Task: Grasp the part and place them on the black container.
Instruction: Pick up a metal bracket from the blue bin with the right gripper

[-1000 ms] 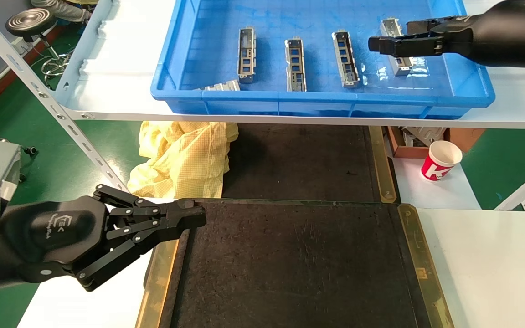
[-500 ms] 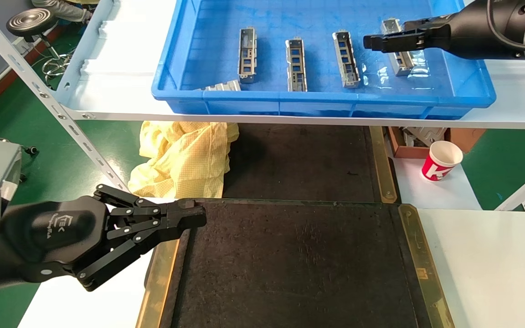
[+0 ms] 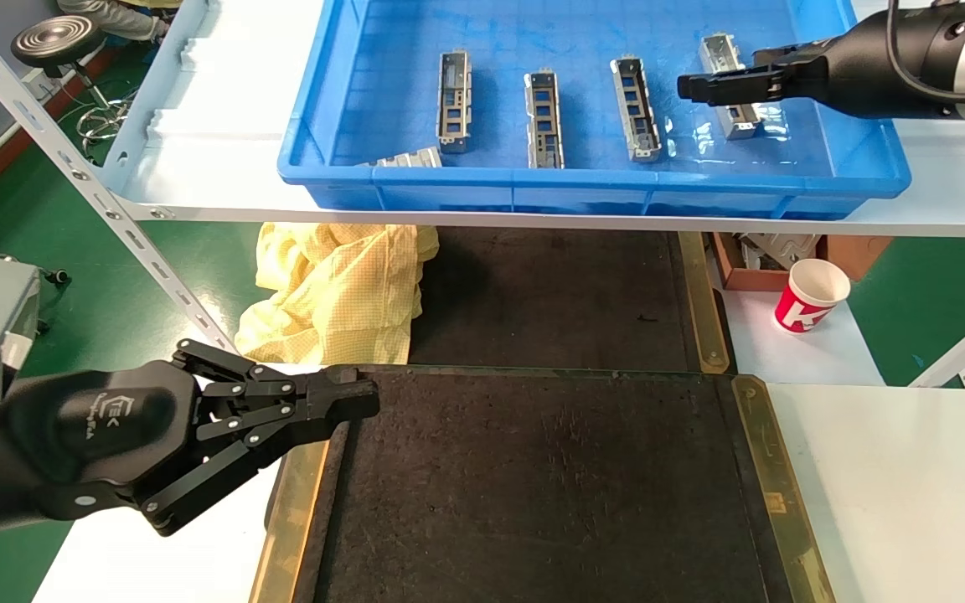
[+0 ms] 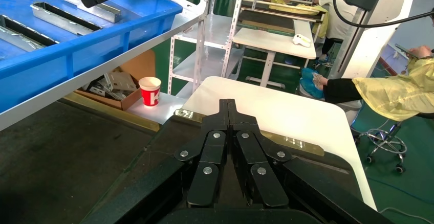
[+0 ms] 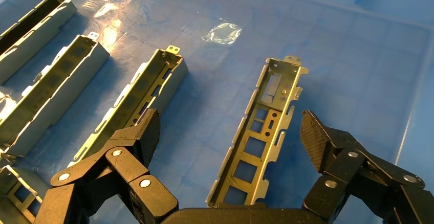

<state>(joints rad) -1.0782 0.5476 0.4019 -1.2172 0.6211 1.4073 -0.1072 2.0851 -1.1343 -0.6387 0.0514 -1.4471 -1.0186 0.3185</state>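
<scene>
The right gripper grabs the silver-grey channel part by its long sides next, to move it onto the black container (image 3: 549,486).
Several silver-grey parts lie in a row in the blue bin (image 3: 868,159). My right gripper (image 3: 688,86) hovers open over the rightmost part (image 3: 734,126). In the right wrist view that part (image 5: 254,154) lies lengthwise between the spread fingers of the right gripper (image 5: 230,132), touching neither. Other parts (image 3: 544,117) lie beside it. The black container (image 3: 549,486), with brass side strips (image 3: 771,477), sits on the near table. My left gripper (image 3: 357,400) is parked shut and holding nothing over its far left corner, as the left wrist view of this gripper (image 4: 228,104) confirms.
The bin stands on a white shelf (image 3: 198,167) above table level, held by a slanted metal upright (image 3: 114,218). A yellow cloth (image 3: 340,289) lies below the shelf. A red paper cup (image 3: 809,295) and a cardboard box (image 3: 750,264) stand at the right.
My right gripper has shifted slightly over the rightmost part and dipped a little. The left arm has not moved.
</scene>
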